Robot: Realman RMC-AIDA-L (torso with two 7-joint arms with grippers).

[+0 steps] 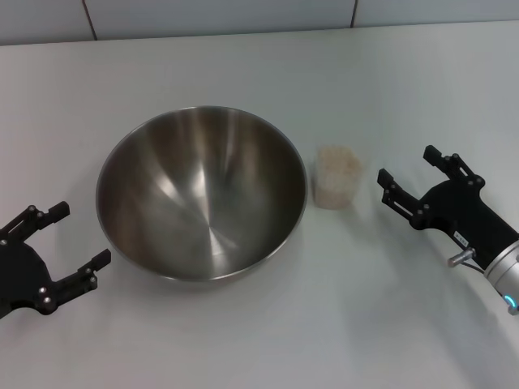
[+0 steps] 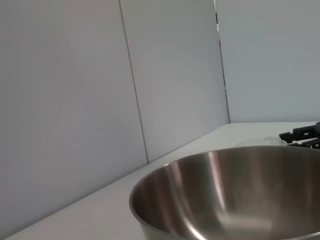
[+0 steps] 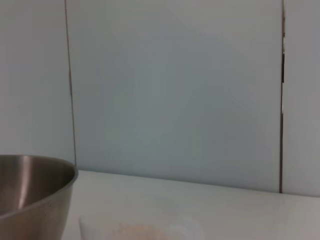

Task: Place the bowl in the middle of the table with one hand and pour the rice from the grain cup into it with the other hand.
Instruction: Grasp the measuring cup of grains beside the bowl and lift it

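Observation:
The grain cup [image 1: 336,177] [image 3: 140,230] is beyond the robot's right fingers, to their left in the head view. The right gripper should move toward the cup before it closes.
The steel bowl [image 1: 201,193] stands empty near the middle of the white table [image 1: 243,340]. The small clear grain cup [image 1: 336,177], filled with pale rice [image 1: 338,158], stands upright just right of the bowl, not touching it. My left gripper [image 1: 58,245] is open and empty, a short way left of the bowl's rim. My right gripper [image 1: 409,180] is open and empty, a short way right of the cup. The left wrist view shows the bowl [image 2: 235,195] close up. The right wrist view shows the bowl's side [image 3: 30,192] and the cup's rim [image 3: 140,230].
A tiled wall [image 1: 243,16] rises behind the table's far edge. The right gripper's fingertips [image 2: 302,136] show beyond the bowl in the left wrist view.

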